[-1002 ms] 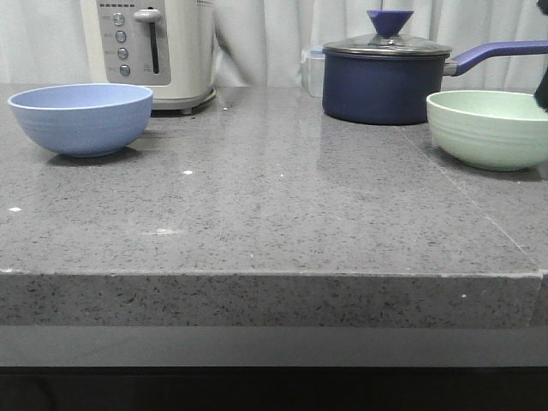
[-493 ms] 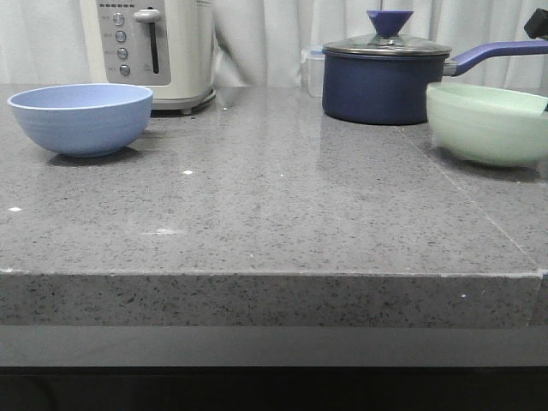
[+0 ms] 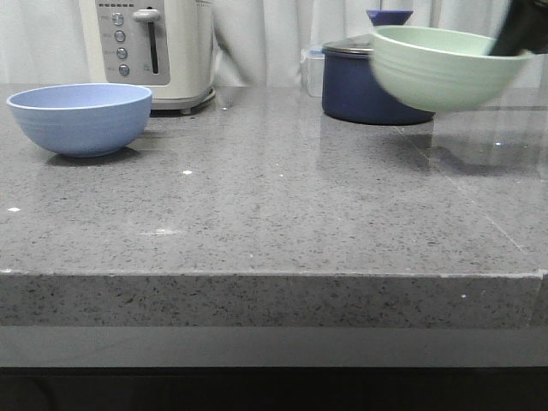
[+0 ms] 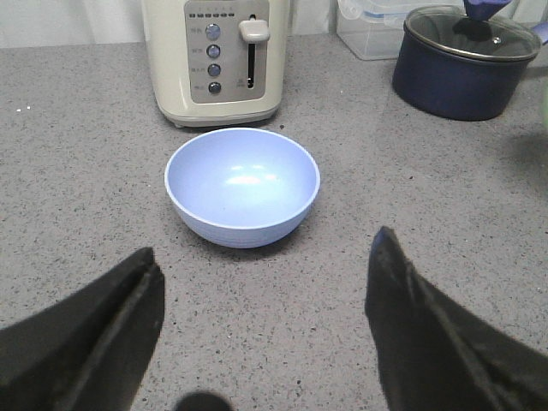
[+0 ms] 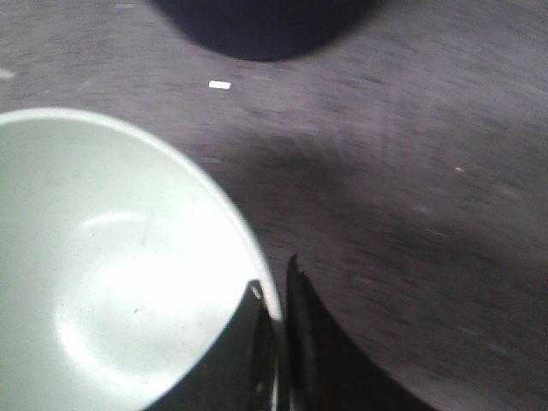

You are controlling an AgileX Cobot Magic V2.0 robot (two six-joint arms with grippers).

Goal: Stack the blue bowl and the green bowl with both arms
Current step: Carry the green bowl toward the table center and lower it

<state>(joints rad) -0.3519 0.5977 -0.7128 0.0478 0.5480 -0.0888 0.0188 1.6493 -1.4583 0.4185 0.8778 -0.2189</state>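
The green bowl's base (image 3: 441,104) still hangs tilted above the grey counter in the front view, so it's too early to let go. The green bowl stays held in my right gripper for now, and I should carry it about 14 cm toward the blue bowl and lower it about 5 cm before I release it.
The blue bowl (image 3: 80,118) stands upright on the grey counter at the far left, in front of the toaster; it also shows in the left wrist view (image 4: 242,186). My left gripper (image 4: 261,270) is open and empty, a short way back from it above the counter. The green bowl (image 3: 438,67) hangs tilted in the air at the right, above the counter and in front of the saucepan. My right gripper (image 5: 276,295) is shut on the green bowl's rim (image 5: 128,274), one finger inside and one outside. In the front view only a bit of the right arm (image 3: 522,27) shows.
A cream toaster (image 3: 150,47) stands at the back left behind the blue bowl. A dark navy lidded saucepan (image 3: 364,86) and a clear plastic box (image 3: 313,68) stand at the back right. The counter's front edge (image 3: 274,276) runs across the front view.
My right gripper has lifted the green bowl off the counter and carried it up and to the left, in front of the saucepan. The blue bowl has not moved.
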